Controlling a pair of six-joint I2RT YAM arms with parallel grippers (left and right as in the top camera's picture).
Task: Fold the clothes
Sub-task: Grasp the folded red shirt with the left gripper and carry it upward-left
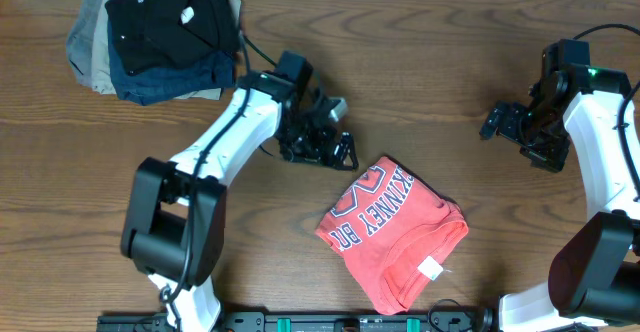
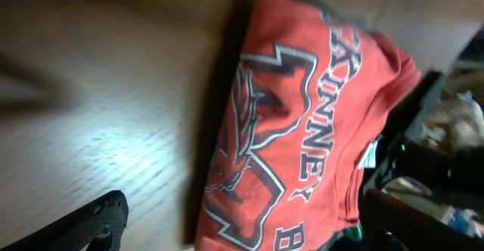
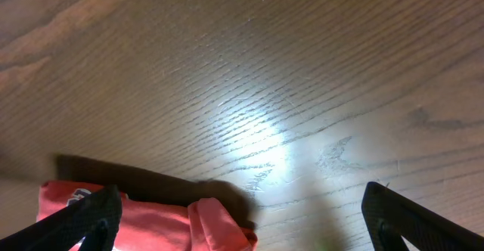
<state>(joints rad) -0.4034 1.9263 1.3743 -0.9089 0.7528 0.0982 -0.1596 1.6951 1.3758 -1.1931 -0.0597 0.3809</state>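
Next, my left gripper grabs the folded T-shirt's printed edge beside the lettering, to lay the T-shirt still folded on the stack.
The coral-red T-shirt (image 1: 395, 234) lies folded into a small packet on the wooden table, lettering up, with its white label near the front corner. It fills the right of the left wrist view (image 2: 302, 130) and shows at the bottom left of the right wrist view (image 3: 151, 221). My left gripper (image 1: 335, 144) is open and empty, hovering just left of and behind the shirt. My right gripper (image 1: 505, 122) is open and empty, well to the right of the shirt at the table's right side.
A stack of folded black, navy and tan garments (image 1: 160, 32) sits at the back left corner. The wooden tabletop (image 1: 450, 62) lies between the two arms, with the shirt on it.
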